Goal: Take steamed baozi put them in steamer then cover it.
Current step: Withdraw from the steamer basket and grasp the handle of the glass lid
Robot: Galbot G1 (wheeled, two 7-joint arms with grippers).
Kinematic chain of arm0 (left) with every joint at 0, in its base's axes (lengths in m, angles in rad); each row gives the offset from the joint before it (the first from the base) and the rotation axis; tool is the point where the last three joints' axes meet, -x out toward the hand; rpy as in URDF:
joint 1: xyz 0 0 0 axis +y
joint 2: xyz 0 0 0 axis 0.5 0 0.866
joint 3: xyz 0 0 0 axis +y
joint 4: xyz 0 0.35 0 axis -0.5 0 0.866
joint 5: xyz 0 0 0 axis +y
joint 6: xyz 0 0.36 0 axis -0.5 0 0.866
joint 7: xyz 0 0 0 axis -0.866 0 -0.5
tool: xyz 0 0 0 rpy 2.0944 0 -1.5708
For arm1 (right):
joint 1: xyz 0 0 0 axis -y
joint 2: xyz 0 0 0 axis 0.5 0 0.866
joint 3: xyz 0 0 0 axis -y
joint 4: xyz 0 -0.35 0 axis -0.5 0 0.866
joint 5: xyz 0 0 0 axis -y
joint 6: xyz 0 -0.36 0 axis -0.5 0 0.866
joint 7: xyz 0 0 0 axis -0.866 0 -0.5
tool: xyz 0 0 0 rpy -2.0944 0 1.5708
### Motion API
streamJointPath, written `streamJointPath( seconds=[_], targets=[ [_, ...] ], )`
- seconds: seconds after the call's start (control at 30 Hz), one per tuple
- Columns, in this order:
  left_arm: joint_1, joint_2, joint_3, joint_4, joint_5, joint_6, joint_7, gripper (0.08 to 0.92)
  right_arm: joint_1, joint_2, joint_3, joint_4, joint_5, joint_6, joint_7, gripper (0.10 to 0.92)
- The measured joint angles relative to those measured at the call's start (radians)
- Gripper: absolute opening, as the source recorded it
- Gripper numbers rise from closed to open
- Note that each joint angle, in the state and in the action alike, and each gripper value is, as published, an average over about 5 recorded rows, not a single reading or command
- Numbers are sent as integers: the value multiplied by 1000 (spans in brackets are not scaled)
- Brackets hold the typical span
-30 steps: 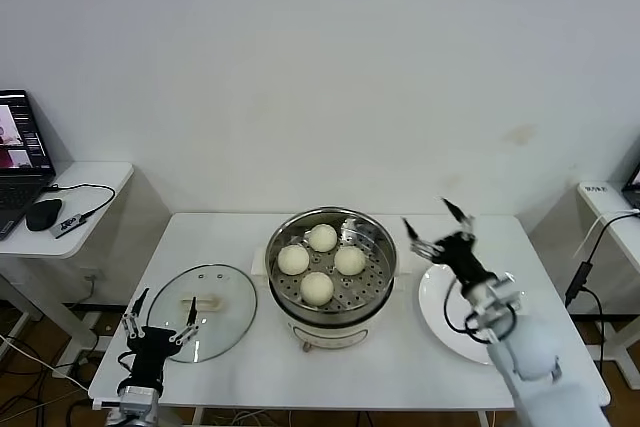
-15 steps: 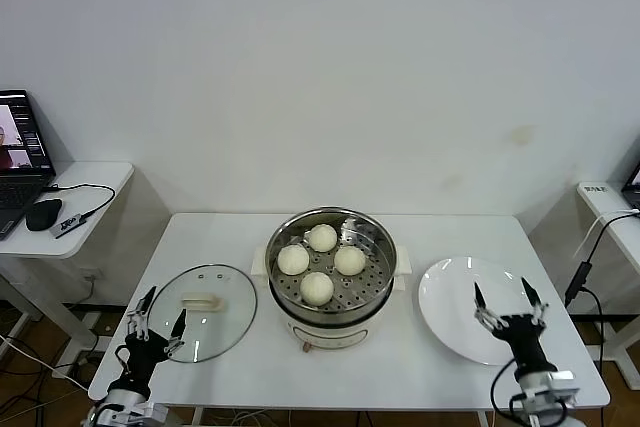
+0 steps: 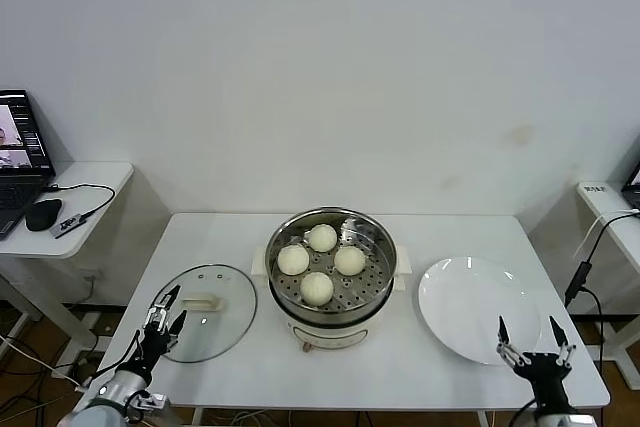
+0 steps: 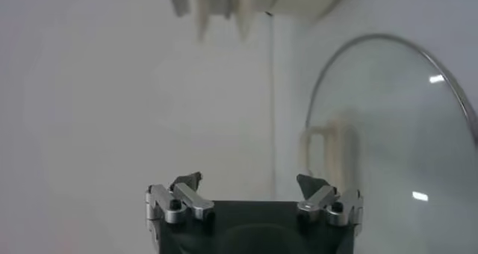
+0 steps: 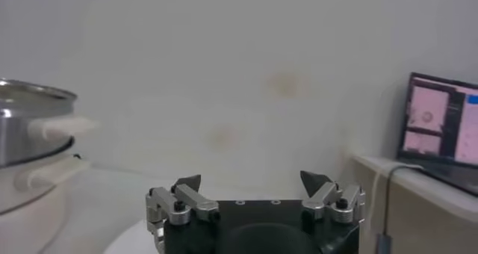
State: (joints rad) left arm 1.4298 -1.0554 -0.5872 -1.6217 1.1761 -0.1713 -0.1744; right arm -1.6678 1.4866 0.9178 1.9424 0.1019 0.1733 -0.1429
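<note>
The cover's round glass (image 3: pixel 215 333) lies flat and is much wider than the fingers, so the left gripper will grip the cover next by its narrow cream bar handle (image 3: pixel 202 303).
Four cream-white baozi (image 3: pixel 320 262) sit on the perforated tray inside the shiny steel steamer (image 3: pixel 372 284) at the table's middle. The clear glass cover (image 3: pixel 222 322) with its cream bar handle (image 3: pixel 203 301) lies flat on the table left of the steamer; it also shows in the left wrist view (image 4: pixel 388 151). My left gripper (image 3: pixel 163 311) is open and empty, low at the cover's front-left edge. My right gripper (image 3: pixel 534 339) is open and empty, low at the table's front right by the white plate. The steamer's side shows in the right wrist view (image 5: pixel 33 132).
An empty white plate (image 3: pixel 478 308) lies right of the steamer. A side desk with a laptop (image 3: pixel 22 159), mouse and cable stands at the far left. Another small desk (image 3: pixel 610 207) stands at the far right. The wall runs behind the table.
My right gripper has dropped from beside the steamer down past the plate to the table's front right edge. My left gripper has stayed by the cover's edge and turned to the right, towards the handle.
</note>
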Motion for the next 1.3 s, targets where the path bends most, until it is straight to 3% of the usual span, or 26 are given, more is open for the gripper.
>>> streamJointPath(
  seconds=[0.97,1.07,1.3],
  targets=[
    [-284,-15,138,257,65,5,7,823,-21,51,12,-37,-39,4,-2,823],
    [-300,-15,144,278,55,5,5,796,-20,52,10,-42,-42,5,-3,823],
    [-313,-17,157,312,35,3,8,602,-16,55,5,-51,-48,3,-4,823]
  ],
)
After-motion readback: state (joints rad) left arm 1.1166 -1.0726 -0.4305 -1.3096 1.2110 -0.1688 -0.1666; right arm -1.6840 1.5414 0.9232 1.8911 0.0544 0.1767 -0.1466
